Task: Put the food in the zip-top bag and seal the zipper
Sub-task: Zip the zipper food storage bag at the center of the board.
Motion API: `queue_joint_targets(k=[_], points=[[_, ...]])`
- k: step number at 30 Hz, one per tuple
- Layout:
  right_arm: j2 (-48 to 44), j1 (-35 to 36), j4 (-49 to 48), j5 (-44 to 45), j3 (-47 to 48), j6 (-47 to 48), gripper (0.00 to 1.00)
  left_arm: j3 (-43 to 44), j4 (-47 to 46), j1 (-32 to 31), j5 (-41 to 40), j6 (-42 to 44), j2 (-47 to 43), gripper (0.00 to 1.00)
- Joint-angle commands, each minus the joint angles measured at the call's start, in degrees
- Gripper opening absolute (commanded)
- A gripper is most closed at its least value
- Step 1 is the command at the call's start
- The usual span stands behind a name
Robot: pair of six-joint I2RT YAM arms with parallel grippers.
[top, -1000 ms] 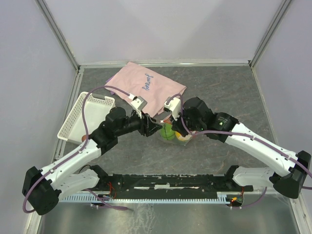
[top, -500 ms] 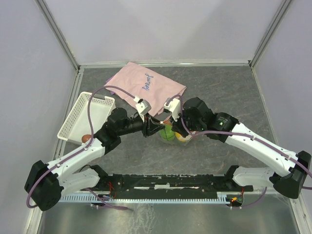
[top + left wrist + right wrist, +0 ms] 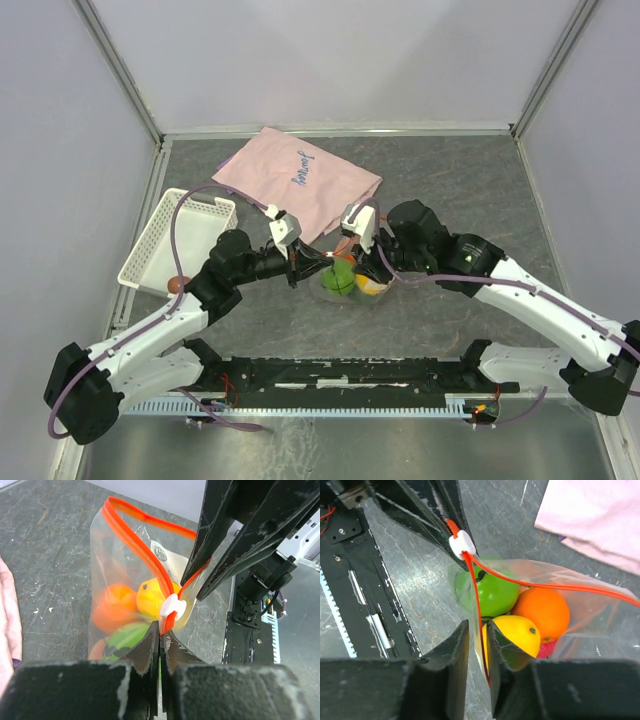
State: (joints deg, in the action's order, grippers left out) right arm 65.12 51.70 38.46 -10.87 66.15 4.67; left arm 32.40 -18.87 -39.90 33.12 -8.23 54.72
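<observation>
My right gripper should next take hold of the white slider [image 3: 331, 256] [image 3: 462, 544] by its sides to seal the zipper. My left gripper keeps holding the zipper's end.
The zip-top bag [image 3: 352, 292] stands mid-table between both arms, holding food: a green fruit [image 3: 495, 592], an orange one [image 3: 542, 612], a yellow one [image 3: 517, 632] and a bit of red [image 3: 547, 649]. Its mouth gapes, with the red-orange zipper [image 3: 140, 550] spread in a loop. My left gripper [image 3: 160, 630] is shut on the zipper's end, just behind the white slider [image 3: 172, 607]. My right gripper [image 3: 479, 630] stands slightly open, and the zipper strip [image 3: 475, 595] and bag wall run through the gap between its fingers.
A pink cloth [image 3: 300, 180] lies behind the bag. A white slotted basket [image 3: 165, 240] sits at the left, with a brown fruit [image 3: 177, 284] by its near corner. Metal frame posts and walls ring the table. The arms' base rail [image 3: 340, 375] runs along the near edge.
My left gripper has closed on the zipper end. My right gripper, shut before, has loosened to a narrow gap. The bag has shifted slightly toward the near edge.
</observation>
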Motion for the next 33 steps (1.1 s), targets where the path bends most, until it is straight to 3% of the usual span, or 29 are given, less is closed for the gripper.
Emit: queue_joint_targets(k=[1,6,16,33], points=[[-3.29,-0.02,-1.31,-3.92,4.11,4.82,0.31,-0.33,-4.59,-0.25,0.50,1.64,-2.17,0.03],[-3.27,-0.02,-1.47,-7.95,6.84,10.27,0.43,0.09,-3.24,-0.62,0.01,1.49,-2.66,0.03],[4.42,-0.07,-2.43,-17.03,12.92,20.67,0.45,0.47,-0.20,-2.23,-3.37,3.34,-3.76,0.03],[10.26,-0.02,0.13,-15.53,14.73,26.28,0.34,0.65,0.60,-2.99,-4.35,3.85,-3.91,0.03]])
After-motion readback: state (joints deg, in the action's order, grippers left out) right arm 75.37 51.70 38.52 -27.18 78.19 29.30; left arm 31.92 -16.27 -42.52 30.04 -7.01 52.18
